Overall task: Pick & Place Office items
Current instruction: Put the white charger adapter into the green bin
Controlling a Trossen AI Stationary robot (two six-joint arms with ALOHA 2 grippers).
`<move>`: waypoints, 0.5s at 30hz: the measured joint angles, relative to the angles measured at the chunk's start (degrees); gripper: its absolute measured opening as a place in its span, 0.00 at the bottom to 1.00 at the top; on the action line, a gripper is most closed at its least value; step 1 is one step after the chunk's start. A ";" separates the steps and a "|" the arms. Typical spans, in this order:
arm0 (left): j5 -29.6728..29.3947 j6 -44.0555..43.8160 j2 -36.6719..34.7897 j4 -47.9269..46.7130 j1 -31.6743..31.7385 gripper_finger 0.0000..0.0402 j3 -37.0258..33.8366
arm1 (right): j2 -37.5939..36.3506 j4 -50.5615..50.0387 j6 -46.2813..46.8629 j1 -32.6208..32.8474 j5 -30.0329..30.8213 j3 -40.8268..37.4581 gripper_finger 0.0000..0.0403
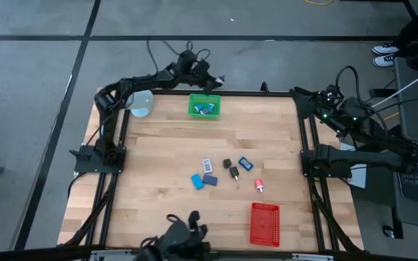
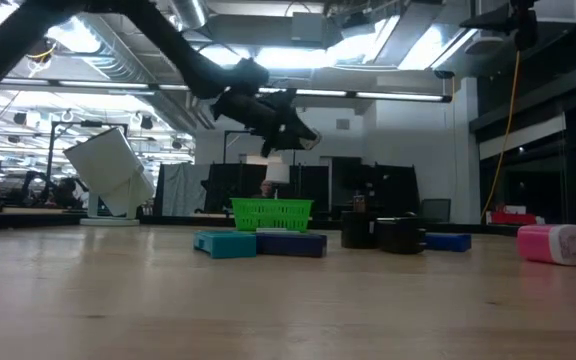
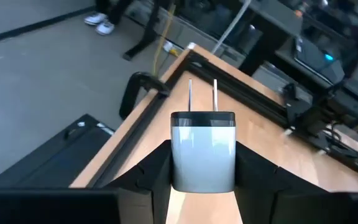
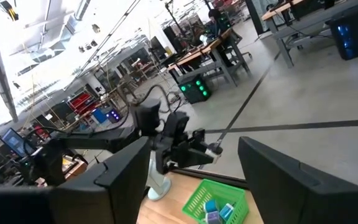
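My left gripper should lower the white adapter about 10 cm and move it about 7 cm across, over the tray, before it opens, because the adapter hangs past the green tray's rim.
My left gripper (image 1: 212,78) hangs above the table's far edge, just beyond the green mesh tray (image 1: 204,107), shut on a white plug adapter (image 3: 202,140) with two metal prongs. The green tray holds a few blue-white bits (image 1: 206,109). Mid-table lie a white-blue piece (image 1: 207,164), two black clip-like pieces (image 1: 230,168), blue rectangles (image 1: 203,180) and a red-white piece (image 1: 259,186). My right gripper (image 4: 191,168) waits open over the table's far right corner (image 1: 301,95). My left gripper pinches the white plug adapter by the two opposite sides of its body (image 3: 185,163), one finger (image 3: 151,171) on each side. The prongs (image 3: 202,94) stick out forward past the fingertips. The adapter is lifted clear, high above the table (image 2: 303,137).
A red mesh tray (image 1: 265,222) lies near the table's near right corner. A white-blue device on a stand (image 1: 142,104) sits at the far left corner. Black frame rails (image 1: 307,138) run along the table's sides. Bare wood lies left of the scattered items.
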 joint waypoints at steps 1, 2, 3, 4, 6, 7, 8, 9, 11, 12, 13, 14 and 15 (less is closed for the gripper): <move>-0.56 -0.56 -1.18 1.91 0.25 0.32 -2.99 | 0.02 0.00 0.00 0.00 0.00 0.00 0.62; -1.34 -1.18 -2.19 4.20 0.44 0.32 -5.45 | 0.02 0.00 0.02 -0.02 0.00 0.00 0.62; -2.16 -1.58 -3.33 5.85 0.70 0.32 -7.76 | 0.05 0.00 0.01 -0.02 0.00 0.00 0.62; -2.73 -1.66 -4.54 6.26 1.03 0.32 -9.86 | 0.11 0.00 0.00 0.00 -0.01 0.00 0.62; -3.68 -1.60 -6.33 6.80 1.52 0.32 -13.06 | 0.36 0.00 0.00 -0.02 0.01 0.00 0.62; -4.24 -1.54 -6.92 6.66 1.66 0.32 -14.55 | 0.40 0.00 0.00 0.00 0.03 0.00 0.62; -4.63 -1.14 -7.31 5.86 1.68 0.32 -15.99 | 0.44 0.00 0.02 -0.02 0.11 0.00 0.62; -5.28 -0.31 -7.42 5.25 1.64 0.32 -17.31 | 0.52 0.00 0.19 0.00 0.18 0.00 0.62; -7.11 1.22 -7.36 3.96 1.38 0.32 -19.69 | 0.84 0.07 0.90 0.00 0.13 0.00 0.62; -7.20 1.36 -7.04 3.92 1.33 0.32 -20.61 | 1.04 0.09 1.31 -0.01 0.12 0.00 0.62; -7.45 1.24 -6.56 4.32 1.24 0.32 -21.43 | 1.24 0.24 1.52 -0.02 0.13 0.00 0.62; -7.61 1.05 -6.22 4.41 1.08 0.32 -22.33 | 1.40 0.34 1.55 0.00 0.07 0.00 0.62; -7.90 1.00 -5.95 3.98 1.06 0.32 -22.98 | 1.59 0.41 1.56 0.00 -0.12 0.00 0.62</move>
